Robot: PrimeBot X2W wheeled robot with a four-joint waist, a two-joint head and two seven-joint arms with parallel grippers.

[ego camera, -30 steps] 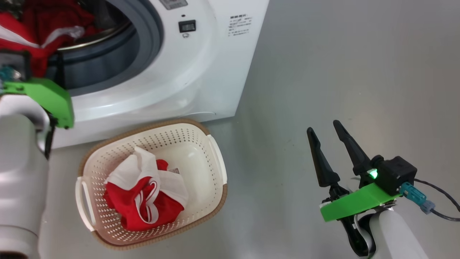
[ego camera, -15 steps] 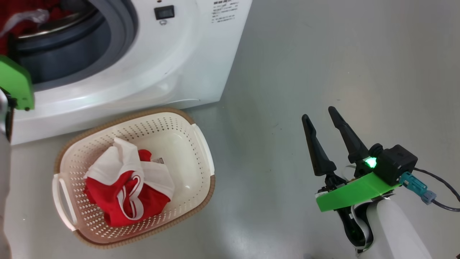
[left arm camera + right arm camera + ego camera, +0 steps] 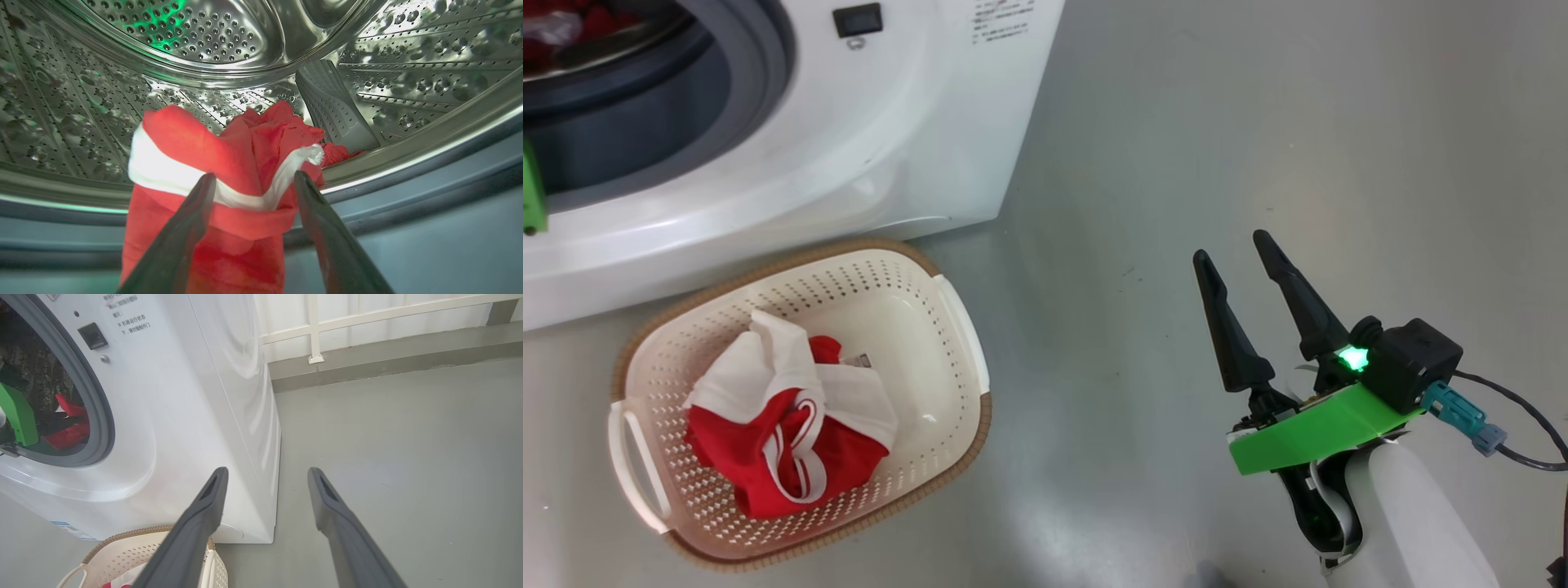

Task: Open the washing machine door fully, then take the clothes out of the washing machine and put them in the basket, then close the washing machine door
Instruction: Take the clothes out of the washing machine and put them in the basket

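Note:
The red garment needs to be grabbed next by my left gripper at the raised fold along its white stripe. The rest hangs slack over the drum's rim.
The white washing machine stands at the upper left with its round opening uncovered; its door is out of view. Inside the steel drum, a red garment with a white stripe is draped over the drum lip. My left gripper is open, one finger on each side of that garment. The cream basket sits on the floor in front of the machine and holds red and white clothes. My right gripper hovers open and empty over the floor, to the right of the basket.
Grey floor stretches to the right of the machine. A white railing and a low kerb lie behind it. The left arm's green bracket sits in the machine's opening. A cable trails from the right wrist.
The head camera has swung, so machine and basket sit further left in the picture and the left arm has almost left it. The right gripper stays open.

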